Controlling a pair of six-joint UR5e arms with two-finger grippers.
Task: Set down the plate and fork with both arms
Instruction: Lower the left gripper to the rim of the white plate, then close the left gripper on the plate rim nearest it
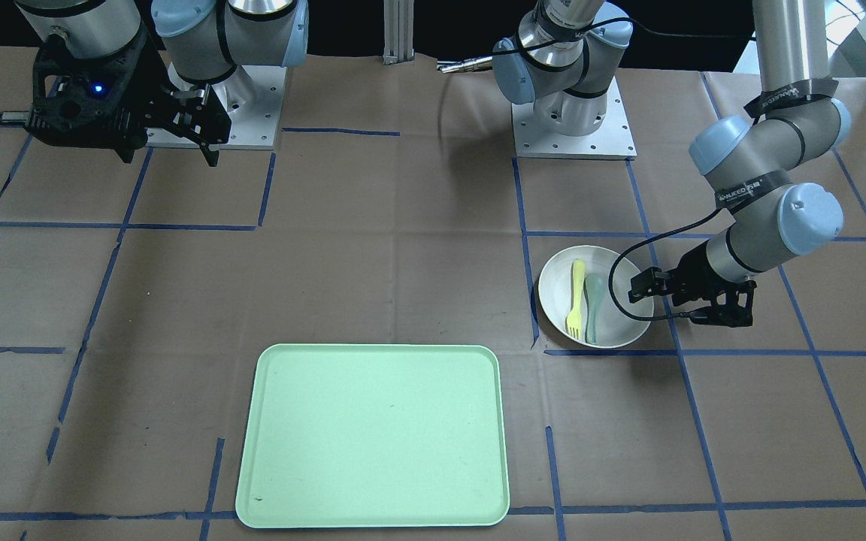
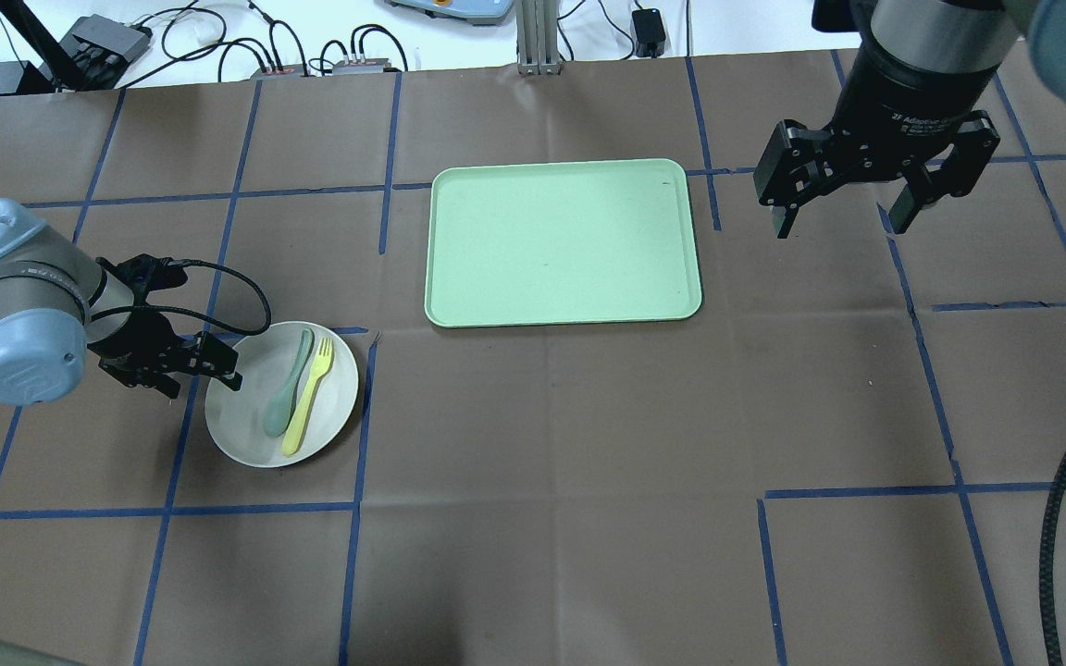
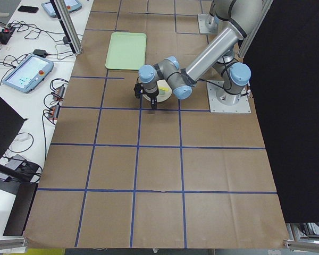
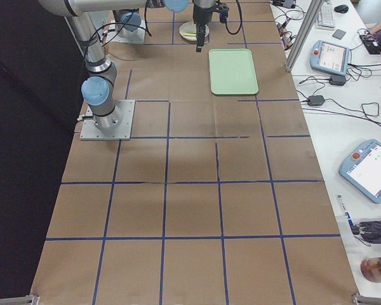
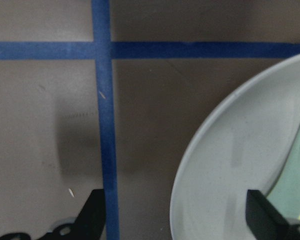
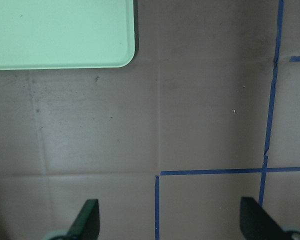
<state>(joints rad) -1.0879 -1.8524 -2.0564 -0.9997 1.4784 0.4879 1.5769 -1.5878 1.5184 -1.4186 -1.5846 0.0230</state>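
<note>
My left gripper's open fingers are less wide than the plate, so they should next grip the plate by its thin raised rim [image 5: 174,212].
The off-white plate [image 2: 246,435] lies on the table at the robot's left, with the pale-yellow fork [image 2: 309,398] and a grey-green spoon [image 2: 285,388] side by side in it. My left gripper [image 2: 200,379] is open and low at the plate's outer edge. In the left wrist view its fingers [image 5: 92,212] straddle the plate's rim [image 5: 190,165], one inside and one outside. In the front view, plate [image 1: 613,327], fork [image 1: 575,297] and left gripper [image 1: 685,308] show at the right. My right gripper [image 2: 843,217] is open, empty and high, just right of the tray.
A mint-green rectangular tray [image 2: 561,240] lies at the table's far middle; it also shows in the front view [image 1: 373,436] and in the right wrist view [image 6: 60,30]. Blue tape lines grid the brown table cover. Cables and devices lie beyond the far edge.
</note>
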